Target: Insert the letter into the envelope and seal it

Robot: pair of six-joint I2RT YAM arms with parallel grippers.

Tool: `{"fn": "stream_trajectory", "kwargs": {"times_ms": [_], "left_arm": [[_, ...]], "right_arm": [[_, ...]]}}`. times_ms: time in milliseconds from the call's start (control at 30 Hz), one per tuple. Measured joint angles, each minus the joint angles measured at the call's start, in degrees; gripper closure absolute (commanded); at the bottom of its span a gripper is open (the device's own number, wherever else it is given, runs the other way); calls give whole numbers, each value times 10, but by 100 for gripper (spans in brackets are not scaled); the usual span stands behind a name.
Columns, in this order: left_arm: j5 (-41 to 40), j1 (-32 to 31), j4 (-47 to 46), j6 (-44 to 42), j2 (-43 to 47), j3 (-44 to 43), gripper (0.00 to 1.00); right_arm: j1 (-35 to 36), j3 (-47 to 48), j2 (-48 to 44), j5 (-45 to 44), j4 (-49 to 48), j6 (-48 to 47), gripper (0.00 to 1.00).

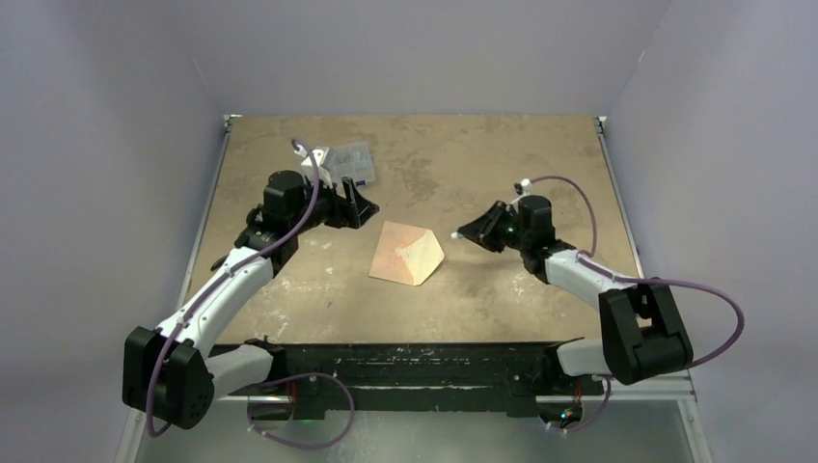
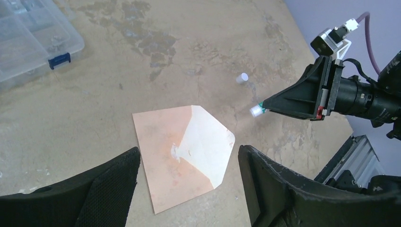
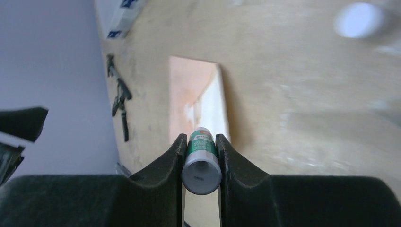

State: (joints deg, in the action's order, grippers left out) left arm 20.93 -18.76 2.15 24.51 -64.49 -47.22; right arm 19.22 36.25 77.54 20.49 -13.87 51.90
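Observation:
The glue stick (image 3: pixel 201 161) is above the flat table near the white cap and would drop if I opened now, so my right gripper should keep holding the stick, lower about 8 cm and move about 3 cm to the right first, then let go.
The envelope (image 1: pixel 405 253) lies flat in the middle of the table, its pale cream flap (image 2: pixel 210 142) open and pointing toward the right arm. It also shows in the right wrist view (image 3: pixel 194 90). The letter does not show as a separate sheet. My left gripper (image 1: pixel 365 214) is open and empty, held above the table just behind and left of the envelope, its fingers (image 2: pixel 118 184) framing it. My right gripper (image 1: pixel 468 233) is shut on a green-and-white glue stick (image 3: pixel 201 161), its tip (image 2: pixel 256 110) pointing at the flap from a short way off.
A clear plastic organiser box (image 1: pixel 352 162) stands at the back left behind the left gripper. A small white cap (image 2: pixel 242 78) stands on the table behind the glue stick's tip. The table's right edge meets a purple wall.

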Motion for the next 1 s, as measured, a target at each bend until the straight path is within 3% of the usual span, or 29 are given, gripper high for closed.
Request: {"fn": "stream_trajectory", "kwargs": {"times_ms": [233,467,733,800,1000], "left_arm": [[-1,0,-14,30,-44,8,27],[-1,0,-17,35,-60,10,27],[-2,0,-21,35,-69,10,27],[-2,0,-21,35,-69,10,27],[-4,0,-20,35,-69,10,27]], "right_arm": [[-107,-102,48,37,-71,73,100],[-119,-103,141,77,-137,106,100],[-122,-43,185,78,-131,98,88],[-123,-41,195,78,-135,100,83],[-129,-42,224,96,-158,130,53]]}}
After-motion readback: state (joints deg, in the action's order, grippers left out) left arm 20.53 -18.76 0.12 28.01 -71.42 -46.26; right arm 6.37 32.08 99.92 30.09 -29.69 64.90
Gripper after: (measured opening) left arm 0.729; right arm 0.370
